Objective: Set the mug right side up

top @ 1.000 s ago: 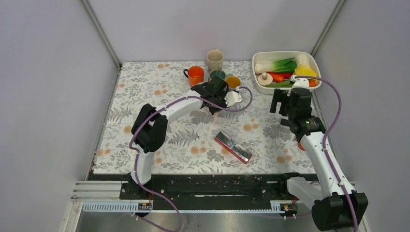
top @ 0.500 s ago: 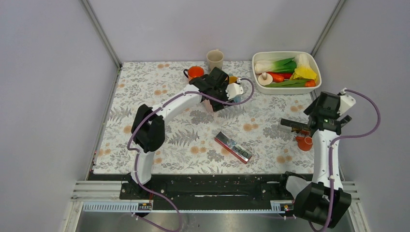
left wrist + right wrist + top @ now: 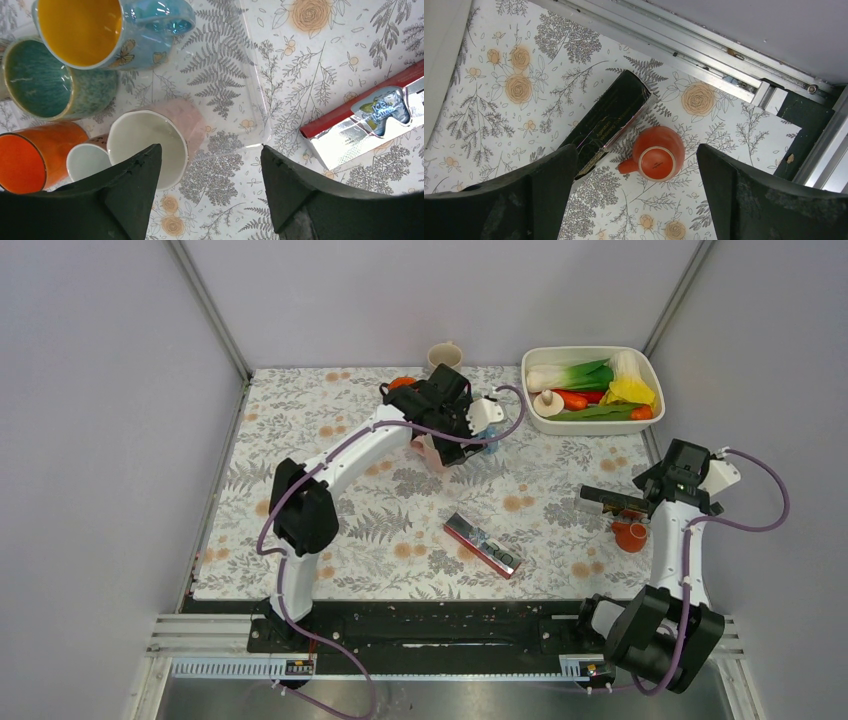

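Note:
The robot's right gripper needs to grab the mug across its body near the base, which leaves the mug's rim free for the left gripper to turn the mug upright.
The mug [image 3: 657, 154] is small and orange-red. It stands upside down on the flowered table, base up, with its handle pointing left, near the right edge [image 3: 630, 536]. My right gripper [image 3: 636, 165] hangs open above it, fingers on either side and clear of it [image 3: 655, 502]. My left gripper [image 3: 210, 170] is open and empty at the far middle [image 3: 450, 430], over a cluster of upright cups. A pink cup with a white inside [image 3: 145, 145] sits by its left finger.
A black box [image 3: 606, 120] lies just behind the mug. A red gum pack [image 3: 483, 544] lies mid-table. A blue mug [image 3: 100, 30], a green mug [image 3: 45, 80] and an orange mug [image 3: 30, 160] stand together. A white tub [image 3: 590, 352] of vegetables is far right. The table's metal rail [image 3: 704, 60] runs close by.
My left gripper opened, letting go of the pink cup, and rose. The right arm swung from beside the tub to above the orange-red mug.

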Robot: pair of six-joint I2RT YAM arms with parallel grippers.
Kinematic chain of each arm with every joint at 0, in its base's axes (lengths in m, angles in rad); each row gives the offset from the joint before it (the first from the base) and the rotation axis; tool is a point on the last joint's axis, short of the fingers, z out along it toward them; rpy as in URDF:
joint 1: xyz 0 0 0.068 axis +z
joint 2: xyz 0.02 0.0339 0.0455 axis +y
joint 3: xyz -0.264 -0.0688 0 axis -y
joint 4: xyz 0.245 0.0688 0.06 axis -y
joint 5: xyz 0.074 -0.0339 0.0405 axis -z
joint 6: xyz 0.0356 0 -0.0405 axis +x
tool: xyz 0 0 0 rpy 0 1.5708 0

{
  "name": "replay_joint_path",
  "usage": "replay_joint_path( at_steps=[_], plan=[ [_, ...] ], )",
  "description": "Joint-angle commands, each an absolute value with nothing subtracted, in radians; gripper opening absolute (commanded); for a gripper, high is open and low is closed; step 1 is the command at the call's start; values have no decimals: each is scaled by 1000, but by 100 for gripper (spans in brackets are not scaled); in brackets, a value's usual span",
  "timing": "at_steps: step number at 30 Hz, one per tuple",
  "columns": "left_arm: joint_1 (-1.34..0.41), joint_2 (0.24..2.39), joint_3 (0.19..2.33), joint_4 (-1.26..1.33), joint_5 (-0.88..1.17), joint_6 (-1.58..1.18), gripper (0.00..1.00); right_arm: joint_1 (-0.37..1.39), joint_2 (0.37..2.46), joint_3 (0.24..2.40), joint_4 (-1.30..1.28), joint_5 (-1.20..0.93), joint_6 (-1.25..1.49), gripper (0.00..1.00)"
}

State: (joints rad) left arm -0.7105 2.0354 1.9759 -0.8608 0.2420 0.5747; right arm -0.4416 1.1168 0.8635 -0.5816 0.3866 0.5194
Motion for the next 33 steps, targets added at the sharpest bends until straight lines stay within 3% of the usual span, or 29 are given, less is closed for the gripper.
replay_joint_path(
  at_steps=[1,10,18,33],
  plan=[
    [-705,2003,1964,-855,256,559,76,-443,1112,849,-590,367,570,99],
    [-698,2018,1916,-799,211,529,76,-443,1119,792,-593,370,567,99],
    [-689,2004,2000,-867,259,419,76,-443,1078,726,-601,382,596,99],
    [-669,1947,1947,-881,272,411,76,-443,1240,713,-507,359,551,88]
  ],
)
